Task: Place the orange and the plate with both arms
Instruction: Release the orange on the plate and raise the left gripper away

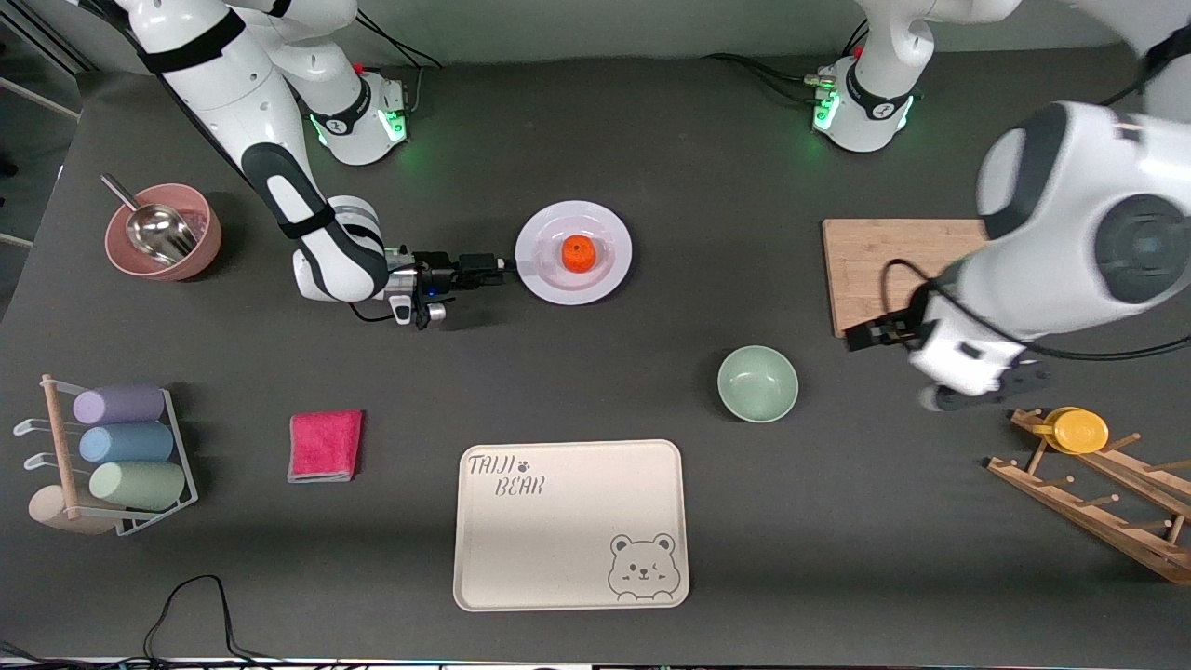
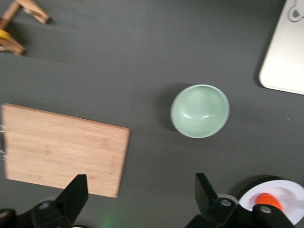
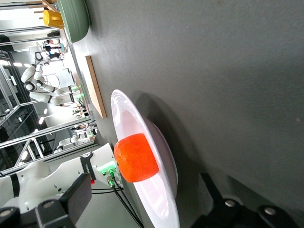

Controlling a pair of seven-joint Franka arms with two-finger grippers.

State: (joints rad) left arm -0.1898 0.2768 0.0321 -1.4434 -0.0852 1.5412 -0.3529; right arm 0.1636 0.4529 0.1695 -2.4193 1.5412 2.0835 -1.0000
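Note:
The white plate's round top side (image 1: pixel 572 288) is far wider than the open fingers, so my right gripper next needs to grab the plate by its thin rim (image 1: pixel 521 262).
The white plate (image 1: pixel 614 233) lies on the dark table close by the right arm's end, with the orange (image 1: pixel 579 253) on its middle. My right gripper (image 1: pixel 507 264) is low at the plate's rim on the right arm's side, open, one finger on each side of the rim. In the right wrist view the plate (image 3: pixel 124 114) and orange (image 3: pixel 136 157) fill the gap of the right gripper (image 3: pixel 145 183). My left gripper (image 1: pixel 857 337) is open and empty, up over the table by the cutting board's corner; the left wrist view shows the left gripper (image 2: pixel 141 178) wide apart.
A wooden cutting board (image 1: pixel 893 270), a pale green bowl (image 1: pixel 757 382) and a wooden rack with a yellow cup (image 1: pixel 1079 430) are at the left arm's end. A beige bear tray (image 1: pixel 570 524), pink cloth (image 1: pixel 324 445), cup rack (image 1: pixel 121 447) and pink bowl with scoop (image 1: pixel 163 233) also stand here.

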